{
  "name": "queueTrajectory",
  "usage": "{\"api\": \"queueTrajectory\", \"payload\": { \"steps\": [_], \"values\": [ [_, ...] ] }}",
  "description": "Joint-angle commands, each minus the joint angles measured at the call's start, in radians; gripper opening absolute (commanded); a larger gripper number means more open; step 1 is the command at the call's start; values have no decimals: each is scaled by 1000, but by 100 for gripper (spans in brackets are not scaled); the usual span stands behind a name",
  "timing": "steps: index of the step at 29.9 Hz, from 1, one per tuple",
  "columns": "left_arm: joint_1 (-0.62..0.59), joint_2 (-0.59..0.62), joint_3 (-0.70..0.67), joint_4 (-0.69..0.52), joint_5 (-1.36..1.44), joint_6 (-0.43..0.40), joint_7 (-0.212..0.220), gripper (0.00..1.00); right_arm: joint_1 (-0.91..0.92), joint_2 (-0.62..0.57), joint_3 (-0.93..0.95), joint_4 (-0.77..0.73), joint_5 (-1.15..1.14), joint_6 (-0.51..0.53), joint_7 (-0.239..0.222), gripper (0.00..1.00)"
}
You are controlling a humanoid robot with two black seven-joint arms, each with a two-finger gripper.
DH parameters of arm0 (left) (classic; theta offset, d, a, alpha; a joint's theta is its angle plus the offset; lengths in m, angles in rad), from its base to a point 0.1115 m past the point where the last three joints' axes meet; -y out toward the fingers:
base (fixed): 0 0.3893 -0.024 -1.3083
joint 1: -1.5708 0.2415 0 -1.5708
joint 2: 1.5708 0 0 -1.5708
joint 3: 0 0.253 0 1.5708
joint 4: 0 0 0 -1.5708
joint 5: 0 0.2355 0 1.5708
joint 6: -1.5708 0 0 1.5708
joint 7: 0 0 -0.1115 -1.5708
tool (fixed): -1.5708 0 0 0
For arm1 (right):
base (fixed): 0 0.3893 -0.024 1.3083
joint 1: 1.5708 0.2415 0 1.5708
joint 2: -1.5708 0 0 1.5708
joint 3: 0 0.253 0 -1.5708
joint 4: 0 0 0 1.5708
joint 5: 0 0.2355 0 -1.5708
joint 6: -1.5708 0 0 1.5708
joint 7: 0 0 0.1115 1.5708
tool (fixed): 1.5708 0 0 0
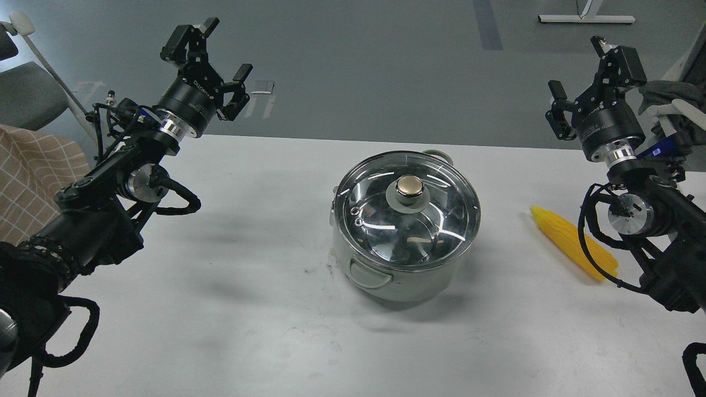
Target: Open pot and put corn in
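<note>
I will next use my left gripper to grab the glass lid by its brass knob [410, 186], so that I can open the pot [408, 281] for the corn.
The pot [408, 281], pale grey-green steel with a loop handle at the front, stands in the middle of the white table [220, 309]. A round glass lid [380, 220] with a brass-coloured knob [409, 186] covers it. The yellow corn [568, 247] lies flat on the table to the pot's right, partly behind my right arm's cables. My left gripper [212, 52] is open and empty, raised above the table's far left edge. My right gripper [582, 71] is open and empty, raised above the far right, behind the corn.
A grey chair [27, 94] and a checked cloth [30, 176] sit left of the table. Grey cloth and a blue object [664, 107] lie at the far right edge. Grey floor lies beyond the table's far edge.
</note>
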Motion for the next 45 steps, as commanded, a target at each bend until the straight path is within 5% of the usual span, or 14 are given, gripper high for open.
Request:
{"api": "queueTrajectory", "payload": {
  "steps": [1, 26, 40, 45],
  "values": [
    [-5, 0, 2, 8, 0, 0, 0, 98, 6, -12, 0, -15, -3, 1, 0, 100],
    [-7, 10, 3, -14, 5, 0, 0, 98, 36, -9, -16, -65, -8, 15, 0, 100],
    [4, 30, -2, -90, 8, 0, 0, 98, 34, 0, -34, -58, -11, 14, 0, 100],
    [1, 85, 15, -200, 49, 62, 0, 98, 33, -9, -37, -58, -11, 15, 0, 100]
  ]
}}
